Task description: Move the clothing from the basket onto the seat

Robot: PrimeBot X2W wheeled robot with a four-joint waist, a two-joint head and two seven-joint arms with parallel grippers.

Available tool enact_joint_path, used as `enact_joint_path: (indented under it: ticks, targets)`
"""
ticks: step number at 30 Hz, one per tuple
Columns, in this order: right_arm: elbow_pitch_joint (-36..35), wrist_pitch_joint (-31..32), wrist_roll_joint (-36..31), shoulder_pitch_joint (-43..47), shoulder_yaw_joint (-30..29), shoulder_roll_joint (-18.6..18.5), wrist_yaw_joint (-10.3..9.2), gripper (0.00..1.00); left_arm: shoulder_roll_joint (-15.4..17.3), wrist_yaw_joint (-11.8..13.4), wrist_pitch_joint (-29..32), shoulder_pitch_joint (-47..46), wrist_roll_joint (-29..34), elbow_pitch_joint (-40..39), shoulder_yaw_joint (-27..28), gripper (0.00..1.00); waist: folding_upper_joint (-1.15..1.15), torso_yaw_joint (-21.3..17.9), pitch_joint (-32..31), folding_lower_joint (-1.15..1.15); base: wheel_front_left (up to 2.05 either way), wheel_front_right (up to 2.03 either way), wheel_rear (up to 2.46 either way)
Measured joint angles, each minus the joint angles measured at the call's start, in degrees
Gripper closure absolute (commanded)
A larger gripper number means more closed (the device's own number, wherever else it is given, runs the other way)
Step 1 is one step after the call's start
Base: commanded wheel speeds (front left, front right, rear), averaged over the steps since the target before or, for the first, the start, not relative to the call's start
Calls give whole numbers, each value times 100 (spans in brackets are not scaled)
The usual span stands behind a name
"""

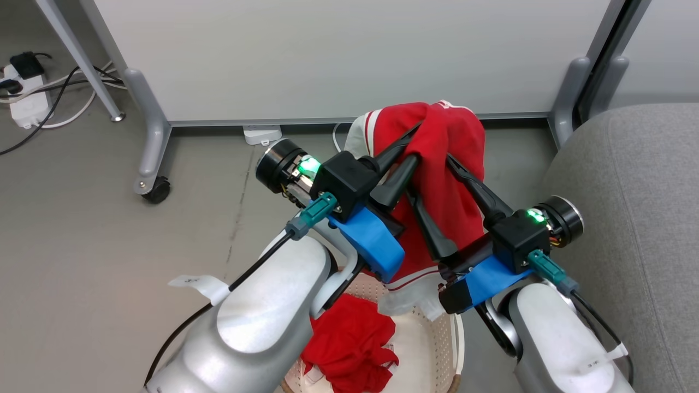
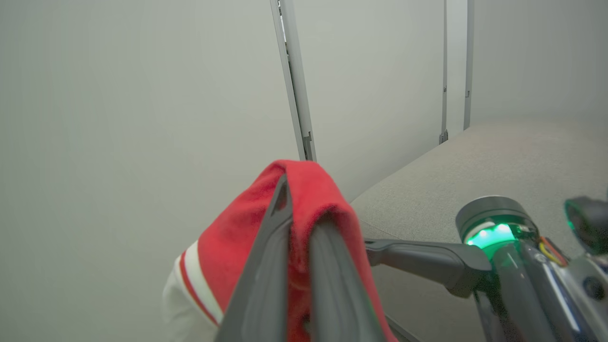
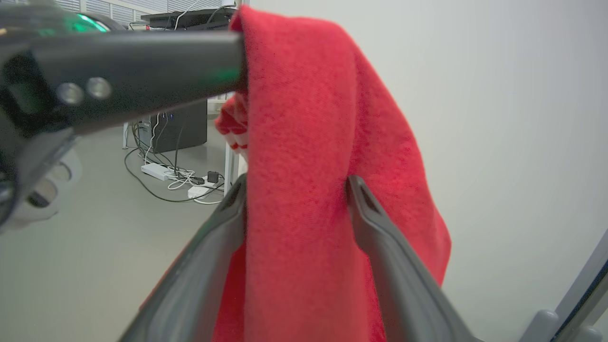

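My right gripper grabs the garment by its hanging fold [image 1: 437, 196] next, to carry the red garment from the basket onto the seat [image 1: 628, 191].
One red garment [image 1: 453, 136] with white stripe trim hangs in the air above the basket [image 1: 431, 338], draped over the fingertips of my left gripper. My left gripper [image 1: 419, 144] is shut on its top fold; in the left wrist view the red garment [image 2: 313, 190] sits pinched between the near-closed left gripper [image 2: 304, 202]. My right gripper [image 1: 429, 174] stands open, with the hanging red garment [image 3: 294, 142] passing between the spread right gripper [image 3: 295, 183] and brushing both fingers. A second red garment [image 1: 349, 344] lies crumpled in the basket. The grey seat [image 1: 628, 191] is at the right.
A white partition on grey wheeled legs [image 1: 147, 164] stands just behind the lifted garment. A power strip and cables [image 1: 22, 93] lie on the floor at far left. In the left wrist view the seat [image 2: 475, 166] stretches beyond the right arm's finger [image 2: 427, 261].
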Motion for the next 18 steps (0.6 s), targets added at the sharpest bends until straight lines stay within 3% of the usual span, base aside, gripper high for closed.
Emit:
enact_joint_path:
  ticks: [5,6,7,18]
  targets:
    - [268,0,140,-110,-105,1,0,0,-56,1,-38,-38,-64,-26,-110,100,0,47,-35,0,0,0,0]
    - [330,0,196,-132,-105,0,0,69,-64,2,-47,-39,-88,-26,-133,100,0,52,-44,0,0,0,0]
    - [361,0,216,-141,-105,0,0,100,-66,4,-48,-40,-101,-24,-151,100,0,55,-53,0,0,0,0]
    - [474,0,427,-155,-129,0,0,100,-80,51,-142,-73,-185,90,-215,100,0,61,-109,0,0,0,0]
